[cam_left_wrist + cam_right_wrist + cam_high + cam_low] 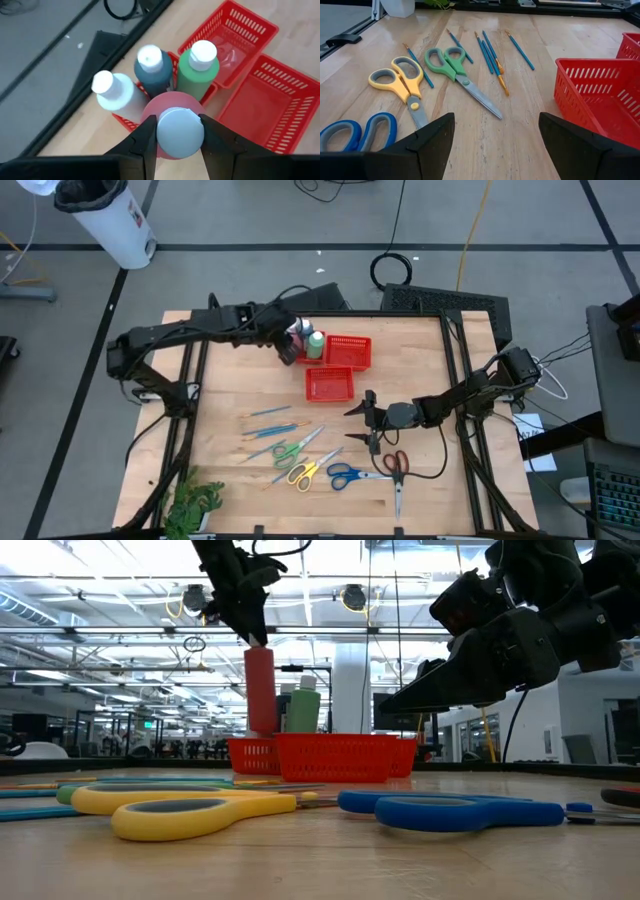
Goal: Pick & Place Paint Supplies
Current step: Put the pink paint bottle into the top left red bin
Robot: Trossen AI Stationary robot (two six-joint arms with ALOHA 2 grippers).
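Note:
I should keep holding the pink bottle (170, 102) with my left gripper until it is lower. The bottle's bottom is still up at the rim of the small red basket (125, 121) and the bottle would fall.
My left gripper (177, 142) is at the far middle of the table, shut on a pink bottle (170, 102) with a white cap. The bottle is beside three others, white (114, 95), grey-blue (152, 72) and green (199, 75), which stand in a small red basket (125, 121). In the low view the pink bottle (260, 690) reaches higher than the green one (302, 708). My right gripper (495, 145) hovers open, with nothing between its fingers, over bare table beside the scissors (455, 70) and to the right of the thin brushes (490, 52) lying flat on the table. My left gripper pinches the pink bottle's white cap (165, 131) between its two fingers (145, 142), one on each side. The fingers come from above, slanting down. The bottle hangs upright below them. Its base is up at the rim of the small red basket, so it does not stand on anything yet.
Two more red mesh baskets (347, 351) (330, 385) sit right of the bottles. Green (295, 446), yellow (305, 472), blue (345, 474) and red (397, 465) scissors lie near the front, with brushes (270, 425) to their left. A leafy plant (195, 502) sits at the front left corner.

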